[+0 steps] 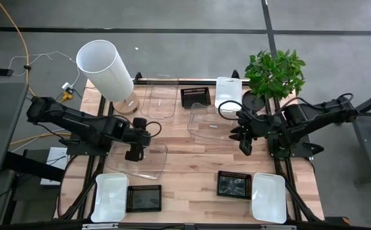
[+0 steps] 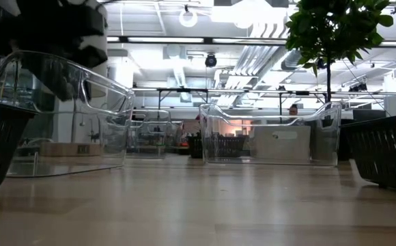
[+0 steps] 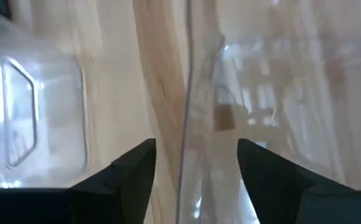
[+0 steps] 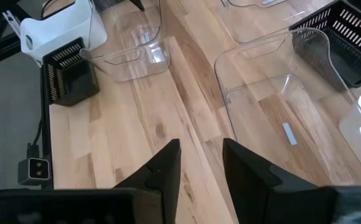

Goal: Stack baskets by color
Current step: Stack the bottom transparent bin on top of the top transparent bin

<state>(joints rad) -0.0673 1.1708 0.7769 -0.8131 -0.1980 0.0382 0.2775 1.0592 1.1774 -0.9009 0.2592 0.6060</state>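
Observation:
I need to stack this clear basket into the clear basket at the back, so my left gripper should grab it by its upright side (image 3: 190, 106) next.
My left gripper (image 1: 136, 152) (image 3: 196, 146) is open and straddles the upright wall of a clear basket (image 1: 141, 163) (image 3: 190, 93) at the table's left middle. My right gripper (image 1: 244, 144) (image 4: 200, 146) hangs open beside another clear basket (image 1: 211, 121) (image 4: 274, 99), with nothing between its fingers. A third clear basket (image 1: 158, 101) lies at the back. Black baskets sit at the back (image 1: 195, 97), front left (image 1: 144, 198) and front right (image 1: 235, 184). White baskets rest at the back right (image 1: 229, 92), front left (image 1: 110, 197) and front right (image 1: 268, 197).
A tall white cylinder (image 1: 105, 67) stands at the back left corner. A potted green plant (image 1: 275, 73) stands at the back right, close to the right arm. Bare wood shows in the table's middle between the two grippers (image 1: 192, 160).

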